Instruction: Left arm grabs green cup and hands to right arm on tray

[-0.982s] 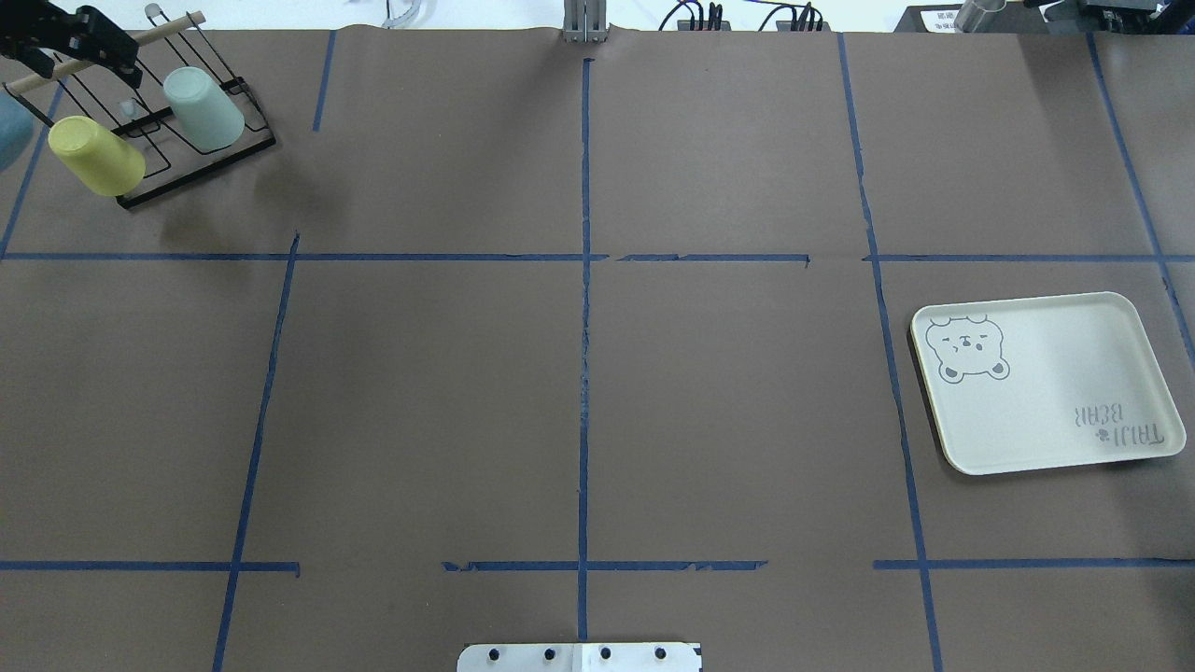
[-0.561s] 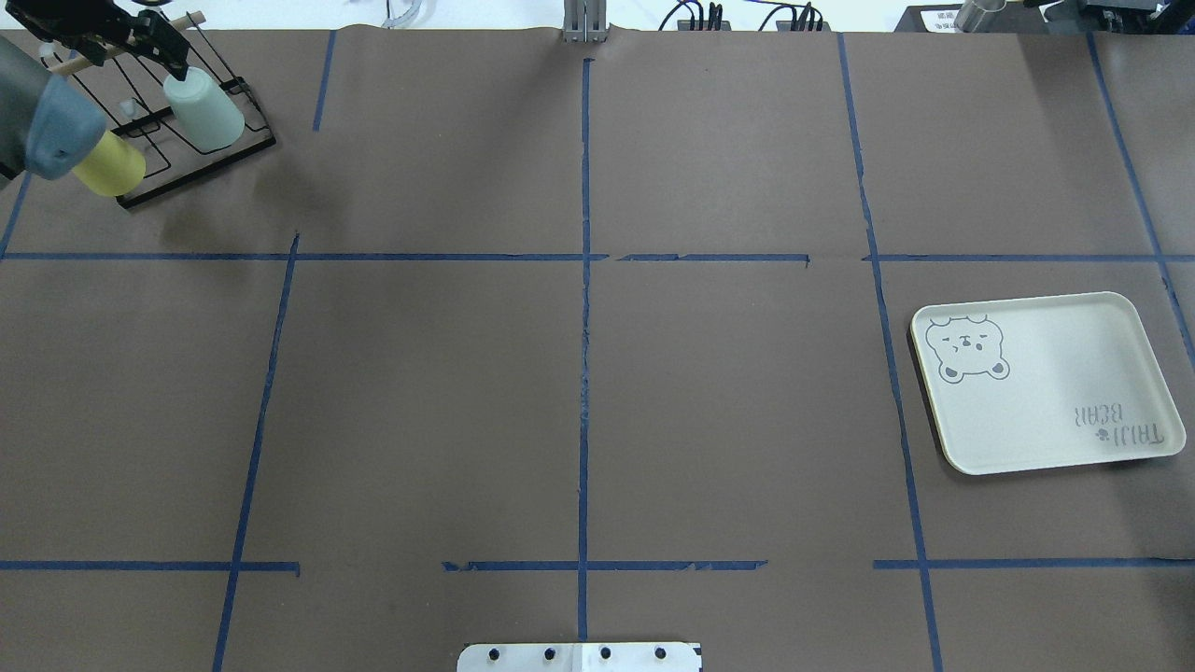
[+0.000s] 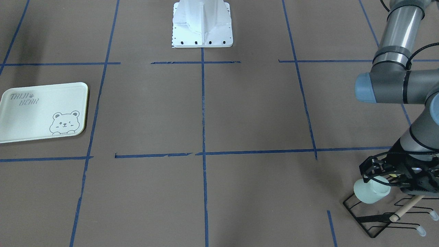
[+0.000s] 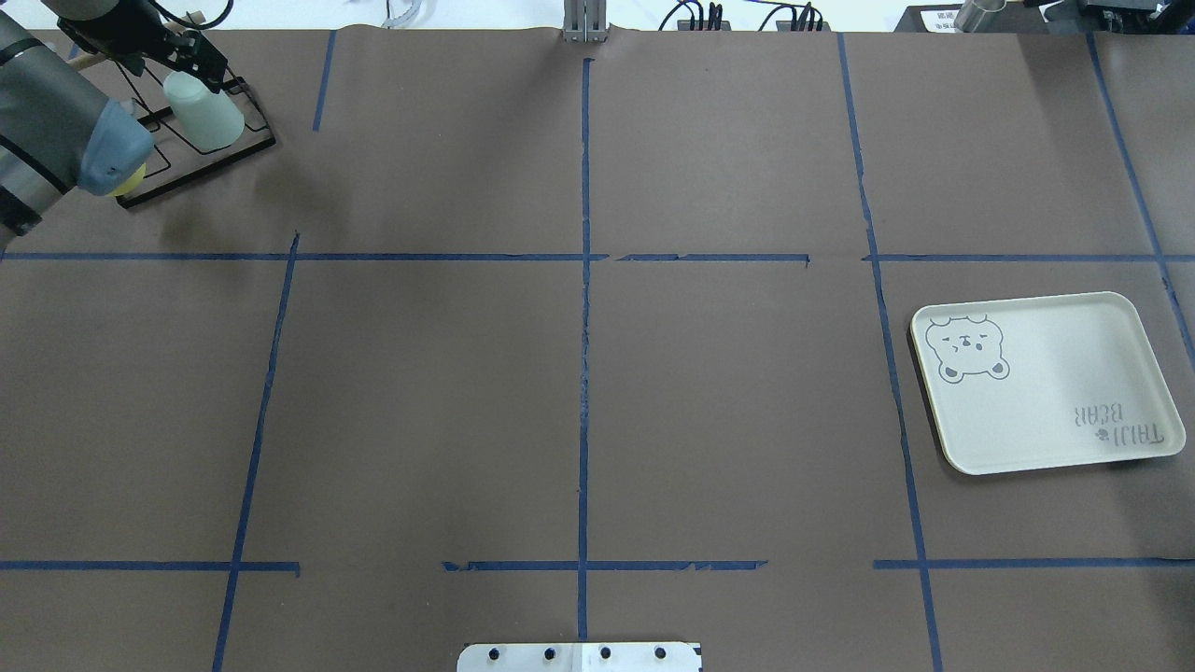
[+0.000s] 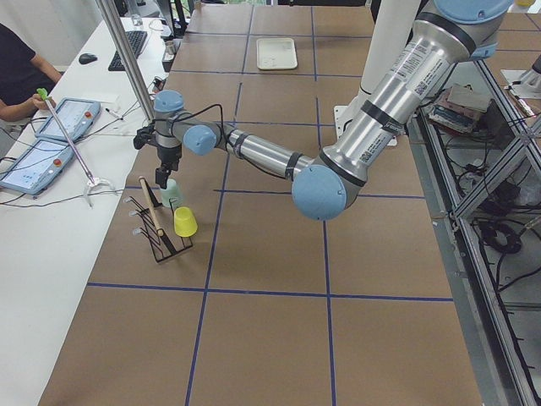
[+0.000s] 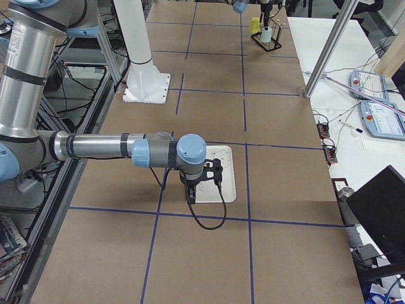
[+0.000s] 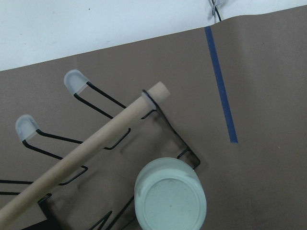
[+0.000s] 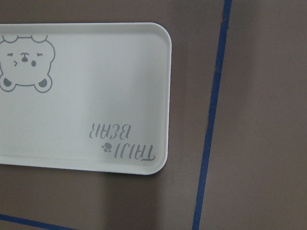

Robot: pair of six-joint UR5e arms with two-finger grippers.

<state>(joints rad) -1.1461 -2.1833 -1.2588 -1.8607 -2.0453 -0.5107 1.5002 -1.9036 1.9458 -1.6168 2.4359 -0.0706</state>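
Note:
The green cup's opening hangs down among the black wires of the rack, so the left gripper needs to grab the cup next by its raised base end [image 3: 379, 181] [image 7: 173, 203].
The green cup [image 4: 205, 117] sits upside down and tilted on a black wire rack [image 4: 245, 140] at the far left. It also shows in the front view [image 3: 371, 192] and, base up, in the left wrist view [image 7: 170, 201]. My left gripper [image 3: 376, 178] is open, just above the cup's base, not holding it; it also shows in the overhead view [image 4: 196, 73]. The tray [image 4: 1046, 383] lies flat at the far right. My right gripper [image 6: 201, 185] hovers over the tray [image 6: 223, 171]; I cannot tell whether it is open or shut.
A yellow cup [image 5: 185, 222] hangs on the same rack, mostly hidden under my left wrist in the overhead view. A wooden dowel [image 7: 86, 153] crosses the rack beside the green cup. Blue tape lines grid the brown table [image 4: 579, 373].
My left arm has swung in from the left edge over the rack. Its gripper moved right to above the green cup. Its wrist now covers most of the yellow cup.

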